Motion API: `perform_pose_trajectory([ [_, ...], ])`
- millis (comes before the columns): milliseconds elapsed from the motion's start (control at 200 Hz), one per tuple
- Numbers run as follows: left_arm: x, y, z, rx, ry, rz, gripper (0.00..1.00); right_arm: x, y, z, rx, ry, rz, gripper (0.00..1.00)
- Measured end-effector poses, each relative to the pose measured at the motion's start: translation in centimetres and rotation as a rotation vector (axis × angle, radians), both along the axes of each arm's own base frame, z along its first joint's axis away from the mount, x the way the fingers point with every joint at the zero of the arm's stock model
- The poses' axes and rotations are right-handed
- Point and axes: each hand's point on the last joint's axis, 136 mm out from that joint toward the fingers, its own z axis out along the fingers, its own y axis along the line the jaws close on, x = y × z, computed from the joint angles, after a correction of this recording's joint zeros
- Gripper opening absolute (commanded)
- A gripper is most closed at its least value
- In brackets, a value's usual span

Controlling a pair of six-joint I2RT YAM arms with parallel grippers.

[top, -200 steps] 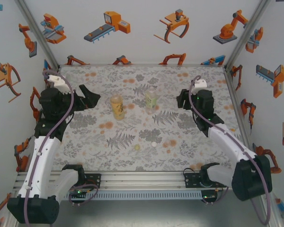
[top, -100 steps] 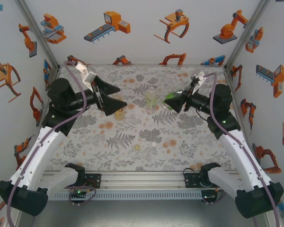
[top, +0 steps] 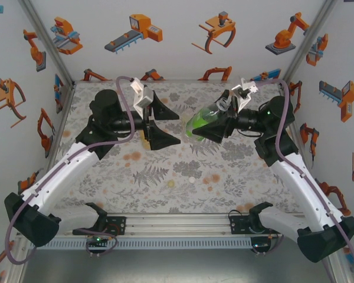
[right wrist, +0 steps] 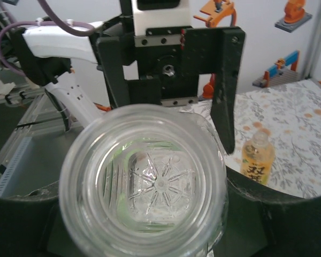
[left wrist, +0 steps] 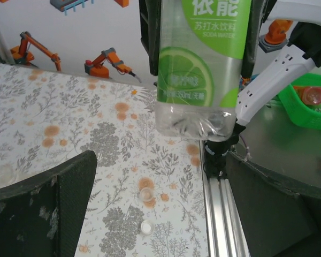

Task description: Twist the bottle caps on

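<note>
My left gripper is going to grab the green bottle by its base end [top: 194, 125] [left wrist: 195, 111] next, so that the green bottle's opening stays free to screw on the cap.
My right gripper [top: 217, 126] is shut on the green bottle [top: 199, 122] and holds it tilted above the table, base toward the left arm. In the right wrist view the bottle's open, uncapped mouth [right wrist: 145, 184] faces the camera. My left gripper [top: 176, 128] stands open just left of the bottle's base, not touching it. In the left wrist view the green bottle [left wrist: 198, 59] hangs ahead of the open fingers [left wrist: 43, 209]. Two bottle caps lie on the mat, one white [top: 192, 179] and one pale yellow [top: 170, 184]. The amber bottle [right wrist: 255, 160] stands upright behind the left gripper.
The floral mat [top: 236, 177] covers the table, with an aluminium rail [top: 177, 221] along its near edge. White walls with robot pictures close in the back and sides. A green basket [left wrist: 310, 107] sits beyond the table in the left wrist view.
Both arms have swung in toward the middle. The right gripper has lifted and tipped the green bottle; the open left gripper has moved right, up to the bottle's base.
</note>
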Motion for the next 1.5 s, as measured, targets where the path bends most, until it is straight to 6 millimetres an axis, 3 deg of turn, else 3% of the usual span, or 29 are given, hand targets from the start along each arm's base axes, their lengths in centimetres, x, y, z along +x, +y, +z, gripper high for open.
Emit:
perform_pose_trajectory([
  [205,-1.4,-1.5,0.8,0.008,-0.016,-0.096,0.92,-0.6,1.1,0.5,0.000,-0.011,0.043,0.04],
  [401,-2.8,-2.6,1.4,0.016,-0.026,-0.169,0.87,-0.4,2.2,-0.5,-0.025,0.004,0.049,0.03],
  [711,-3.3,-3.7,0.2,0.059,0.002,-0.205,0.60,0.0,2.6,-0.7,-0.034,0.003,0.014,0.04],
  [776,-3.3,-3.9,-0.1,0.066,0.003,-0.205,0.56,-0.2,2.6,-0.5,-0.035,0.002,0.010,0.14],
  [946,-3.4,-4.0,0.1,0.062,-0.011,-0.203,0.44,-0.2,2.4,-0.3,-0.040,0.000,-0.020,0.54],
  [1087,-3.5,-4.1,0.4,0.054,-0.025,-0.195,0.42,-0.3,1.9,0.5,-0.020,-0.013,-0.063,0.64],
  [1257,-3.5,-3.9,0.9,0.023,-0.064,-0.175,0.42,-0.8,0.6,3.3,0.068,-0.059,-0.126,0.62],
  [1372,-3.7,-4.0,1.5,-0.007,-0.093,-0.176,0.44,-1.0,0.0,4.7,0.124,-0.076,-0.152,0.50],
  [1497,-3.9,-4.0,2.0,-0.020,-0.088,-0.179,0.68,-1.0,-0.1,5.0,0.149,-0.082,-0.153,0.33],
])
